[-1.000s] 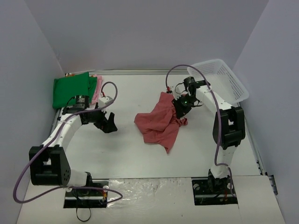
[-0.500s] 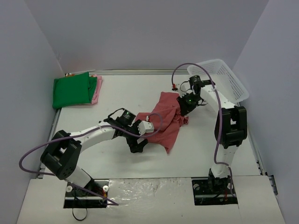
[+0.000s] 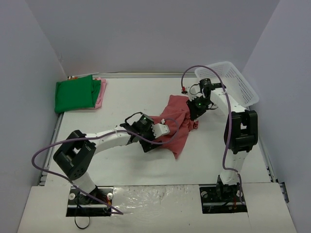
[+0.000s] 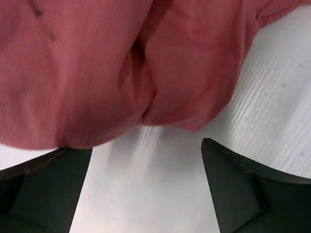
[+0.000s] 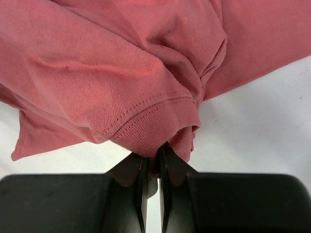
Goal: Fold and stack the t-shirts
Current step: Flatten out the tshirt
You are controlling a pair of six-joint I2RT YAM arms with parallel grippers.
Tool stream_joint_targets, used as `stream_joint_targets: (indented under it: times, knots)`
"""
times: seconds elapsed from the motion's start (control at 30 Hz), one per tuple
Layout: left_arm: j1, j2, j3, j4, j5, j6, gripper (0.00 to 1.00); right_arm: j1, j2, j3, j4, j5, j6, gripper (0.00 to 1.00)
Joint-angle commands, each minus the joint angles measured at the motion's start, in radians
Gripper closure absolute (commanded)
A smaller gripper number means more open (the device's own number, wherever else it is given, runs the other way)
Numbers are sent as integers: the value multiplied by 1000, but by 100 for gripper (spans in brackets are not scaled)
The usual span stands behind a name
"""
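I will spread the t-shirt for folding, so next I will use my left gripper to grab the dusty-red t-shirt's near edge (image 4: 151, 113), across from where my right gripper pinches it.
The dusty-red t-shirt (image 3: 176, 122) lies crumpled at the table's middle right. My right gripper (image 3: 195, 110) is at its far right edge, shut on a bunched fold by the ribbed hem (image 5: 146, 121); the pinch shows in the right wrist view, right gripper (image 5: 154, 158). My left gripper (image 3: 148, 144) sits low at the shirt's near-left edge, open, its dark fingers (image 4: 233, 184) spread wide over bare table with red cloth (image 4: 97, 73) just ahead and nothing between them. The green t-shirt (image 3: 75, 94) lies folded at the far left on top of the pale pink one (image 3: 101, 92).
A white mesh basket (image 3: 228, 80) stands tilted at the far right corner, just behind the right arm. Grey walls close in the table on three sides. Purple cables loop from both arms.
My left arm has swung from the left side of the table across to the red shirt's near-left edge, jaws still open. The right gripper has drawn the shirt's edge slightly back and right.
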Motion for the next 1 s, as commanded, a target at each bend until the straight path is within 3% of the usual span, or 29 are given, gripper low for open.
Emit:
stream_joint_targets:
  times: [0.0, 0.17, 0.37, 0.4, 0.5, 0.53, 0.57, 0.7, 0.8, 0.83, 0.97]
  knots:
    - [-47, 61, 69, 26, -44, -12, 6, -7, 28, -12, -19, 33, 10, 100]
    - [-63, 138, 120, 18, 50, -48, 6, -7, 22, -16, -16, 36, 6, 100]
    - [-97, 230, 184, -37, 10, -32, 5, -7, 26, -24, -12, 49, 6, 100]
    - [-95, 250, 218, -81, 4, -32, 23, -7, 25, -27, -12, 51, 6, 100]
    - [-89, 236, 247, -129, -20, -18, 55, -7, 18, -24, -12, 51, 6, 100]
    - [-87, 227, 250, -140, -37, -1, 92, -7, 12, -22, -12, 51, 10, 100]
    - [-83, 216, 256, -160, -62, 10, 97, -7, 8, -21, -15, 54, 13, 100]
    - [-6, 108, 296, -272, -100, 30, 98, -7, -53, -1, -18, 57, 29, 100]
    - [125, -10, 348, -324, -122, 70, 98, -9, -118, 37, -25, 59, 48, 100]
    - [194, -41, 397, -338, -122, 96, 98, -9, -145, 69, -31, 63, 54, 100]
    - [284, -159, 567, -424, -182, 175, 98, -9, -192, 195, -96, 63, 59, 100]
